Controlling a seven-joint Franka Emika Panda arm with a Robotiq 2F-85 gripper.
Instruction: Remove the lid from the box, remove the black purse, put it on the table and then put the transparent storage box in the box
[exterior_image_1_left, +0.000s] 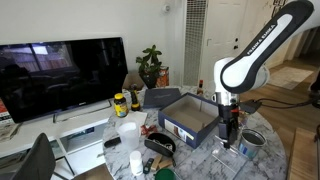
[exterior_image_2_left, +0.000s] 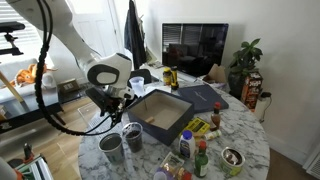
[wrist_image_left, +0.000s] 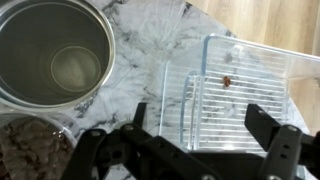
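Note:
I will next grab the transparent storage box (wrist_image_left: 235, 95) by its upper rim nearest the metal tin, so its base is free to lower into the navy box.
The navy box (exterior_image_1_left: 190, 118) stands open on the marble table and also shows in the other exterior view (exterior_image_2_left: 160, 113). Its navy lid (exterior_image_1_left: 160, 97) lies flat beside it (exterior_image_2_left: 205, 97). A small black pouch-like item (exterior_image_1_left: 160, 143), apparently the black purse, lies on the table near the box. The transparent storage box (wrist_image_left: 235, 95) lies on the marble directly below my gripper (wrist_image_left: 205, 125). The gripper is open, with a finger on either side above the clear box and nothing held. It points down beside the navy box in both exterior views (exterior_image_1_left: 229, 138) (exterior_image_2_left: 116, 112).
A round metal tin (wrist_image_left: 55, 50) stands close to the clear box, and a clear plastic cup with dark brown contents is beside it; both show in an exterior view (exterior_image_2_left: 112, 147) (exterior_image_2_left: 132, 135). White cups (exterior_image_1_left: 128, 133), bottles (exterior_image_2_left: 190, 150) and a TV (exterior_image_1_left: 60, 75) surround the table.

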